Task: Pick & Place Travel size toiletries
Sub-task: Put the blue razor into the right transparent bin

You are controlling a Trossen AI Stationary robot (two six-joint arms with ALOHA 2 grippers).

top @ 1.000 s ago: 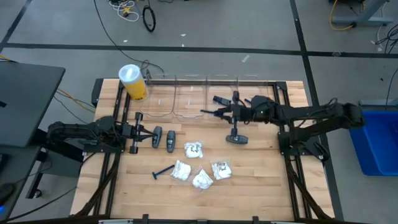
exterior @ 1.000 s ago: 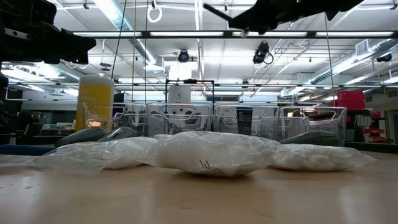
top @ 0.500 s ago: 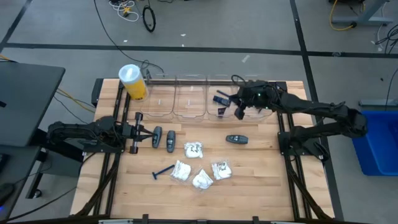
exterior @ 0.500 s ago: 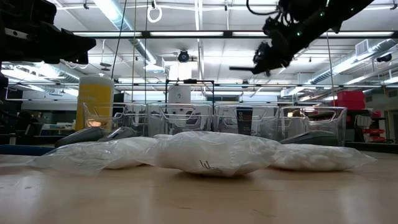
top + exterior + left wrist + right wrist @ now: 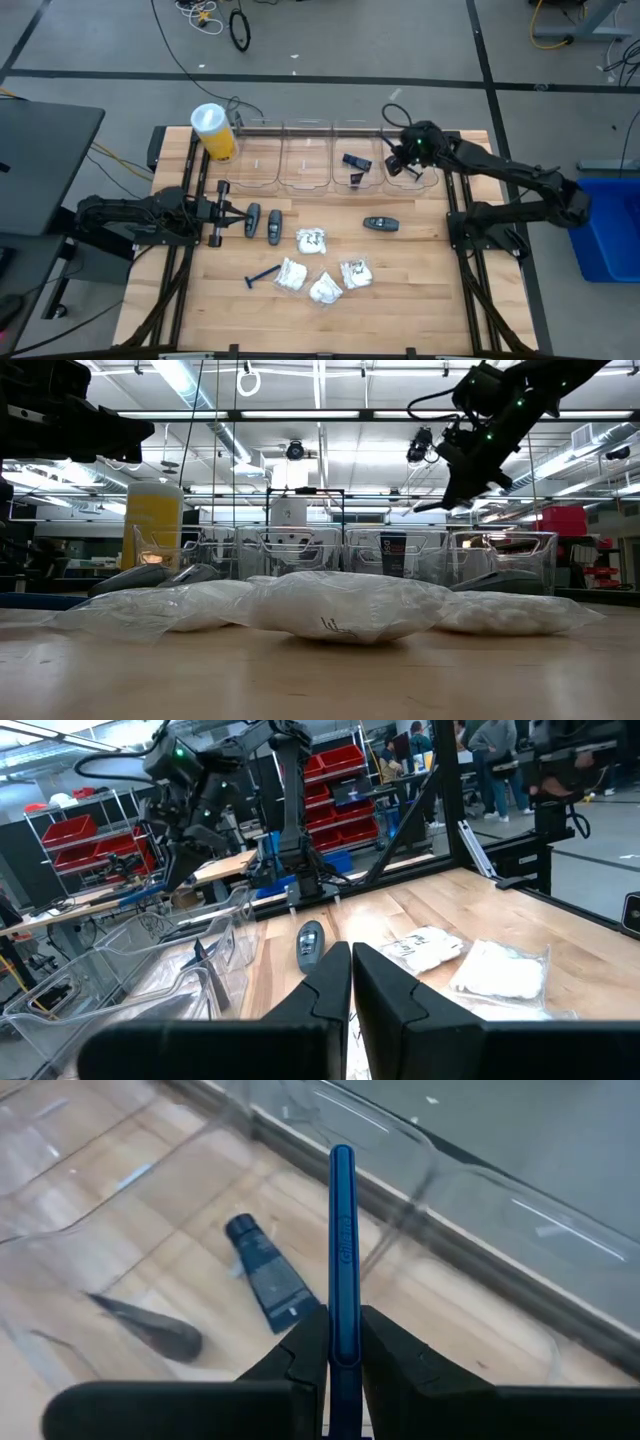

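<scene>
My right gripper should keep holding the razor for now, because the blue razor (image 5: 344,1250) is hanging high above the clear divider between the bins. It should first lower about 6 cm and move about 5 cm across, over the right transparent bin, and only then let go of the razor.
My right gripper (image 5: 398,160) hangs over the clear bins at the table's far edge, shut on a thin blue razor (image 5: 342,1250); in the low view it (image 5: 462,472) is well above the bins. Below it one bin (image 5: 355,165) holds a dark tube (image 5: 265,1285) and a dark grey piece (image 5: 150,1330). Lying flat on the table are two dark grey ovals (image 5: 252,220) (image 5: 274,225), another dark piece (image 5: 381,223), several white packets (image 5: 311,240) (image 5: 325,289) and a second blue razor (image 5: 263,276). My left gripper (image 5: 225,210) waits shut at the table's left. My right gripper pinches the blue razor's handle (image 5: 342,1342) between its two fingers. The handle runs along the fingers and sticks out past their tips. The razor is lifted clear, slanting down over the bins.
A row of clear bins (image 5: 305,160) lines the far edge, and the rightmost one (image 5: 415,172) lies under my right arm. A tall yellow cylinder with a white lid (image 5: 213,132) stands at the far left corner. Bare wood lies near the right and near edges.
My right gripper has carried the blue razor from above the dark piece at mid-table toward the far edge and to the right. It has turned on the way and now hangs over the bins. The things on the table have stayed put.
</scene>
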